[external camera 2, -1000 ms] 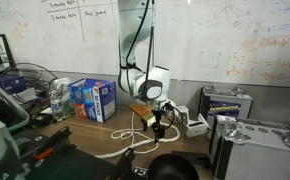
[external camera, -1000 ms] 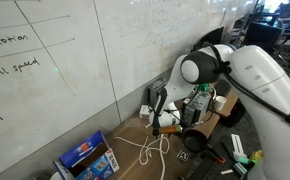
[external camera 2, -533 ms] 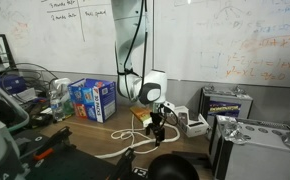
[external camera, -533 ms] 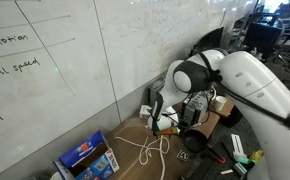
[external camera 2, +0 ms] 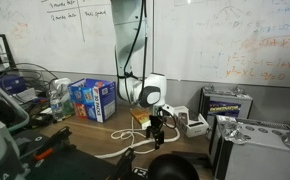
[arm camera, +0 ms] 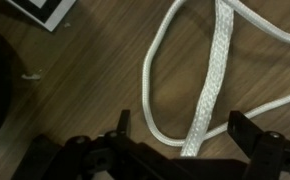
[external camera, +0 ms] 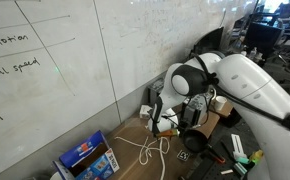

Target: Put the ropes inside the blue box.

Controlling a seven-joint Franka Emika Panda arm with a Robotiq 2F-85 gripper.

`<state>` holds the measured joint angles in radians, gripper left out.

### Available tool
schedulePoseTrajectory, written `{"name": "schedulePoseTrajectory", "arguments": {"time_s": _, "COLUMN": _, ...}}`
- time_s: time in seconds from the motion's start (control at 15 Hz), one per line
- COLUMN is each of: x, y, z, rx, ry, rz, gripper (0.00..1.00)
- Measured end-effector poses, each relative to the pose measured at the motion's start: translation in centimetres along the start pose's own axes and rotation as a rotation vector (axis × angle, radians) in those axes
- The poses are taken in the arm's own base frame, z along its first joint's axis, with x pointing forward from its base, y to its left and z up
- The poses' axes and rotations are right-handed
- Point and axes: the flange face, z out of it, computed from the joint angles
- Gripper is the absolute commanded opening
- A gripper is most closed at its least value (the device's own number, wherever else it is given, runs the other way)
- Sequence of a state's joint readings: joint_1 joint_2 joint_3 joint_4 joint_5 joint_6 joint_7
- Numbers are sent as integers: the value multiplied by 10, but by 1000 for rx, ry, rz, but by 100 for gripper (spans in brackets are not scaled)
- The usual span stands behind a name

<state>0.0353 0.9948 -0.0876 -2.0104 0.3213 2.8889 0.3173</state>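
Note:
The braided cord runs back between and past the gripper's open fingers in the wrist view, so the gripper should close on the cord.
The ropes lie as a loose white tangle on the wooden table, also seen in an exterior view. In the wrist view the ropes show as a flat braided cord and a thin loop on the wood. The blue box with a white-and-red label stands apart from them, also in an exterior view. My gripper is open, low over the ropes, its two fingertips on either side of the braided cord. It also shows in both exterior views.
A whiteboard wall backs the table. Small grey-white devices and electronics sit behind my arm. Dark round objects lie near the table front. A metal case stands beside the devices.
My arm has shifted slightly and the gripper has come a little lower toward the ropes. The ropes and box have not moved.

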Motion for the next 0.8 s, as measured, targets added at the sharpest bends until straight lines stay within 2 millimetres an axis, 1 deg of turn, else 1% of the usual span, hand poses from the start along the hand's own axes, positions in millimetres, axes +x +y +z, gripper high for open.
{"name": "schedulePoseTrajectory", "arguments": {"time_s": 0.07, "x": 0, "y": 1, "z": 1, "rx": -2, "ry": 0, "rz": 2, "gripper": 75}}
{"name": "schedulePoseTrajectory", "arguments": {"time_s": 0.13, "x": 1, "y": 2, "z": 2, "rx": -6, "ry": 1, "rz": 2, "gripper": 68}}
{"name": "schedulePoseTrajectory", "arguments": {"time_s": 0.2, "x": 1, "y": 4, "z": 2, "rx": -11, "ry": 2, "rz": 0, "gripper": 58}}
{"name": "schedulePoseTrajectory", "arguments": {"time_s": 0.33, "x": 2, "y": 6, "z": 4, "rx": -20, "ry": 3, "rz": -3, "gripper": 42}}
{"name": "schedulePoseTrajectory", "arguments": {"time_s": 0.6, "x": 4, "y": 4, "z": 2, "rx": -27, "ry": 15, "rz": -12, "gripper": 13}}
{"name": "schedulePoseTrajectory", "arguments": {"time_s": 0.67, "x": 5, "y": 3, "z": 1, "rx": -30, "ry": 19, "rz": -13, "gripper": 5}}
{"name": "schedulePoseTrajectory", "arguments": {"time_s": 0.73, "x": 5, "y": 2, "z": 1, "rx": -31, "ry": 22, "rz": -14, "gripper": 1}}
{"name": "schedulePoseTrajectory", "arguments": {"time_s": 0.8, "x": 6, "y": 1, "z": 0, "rx": -32, "ry": 24, "rz": -15, "gripper": 0}}
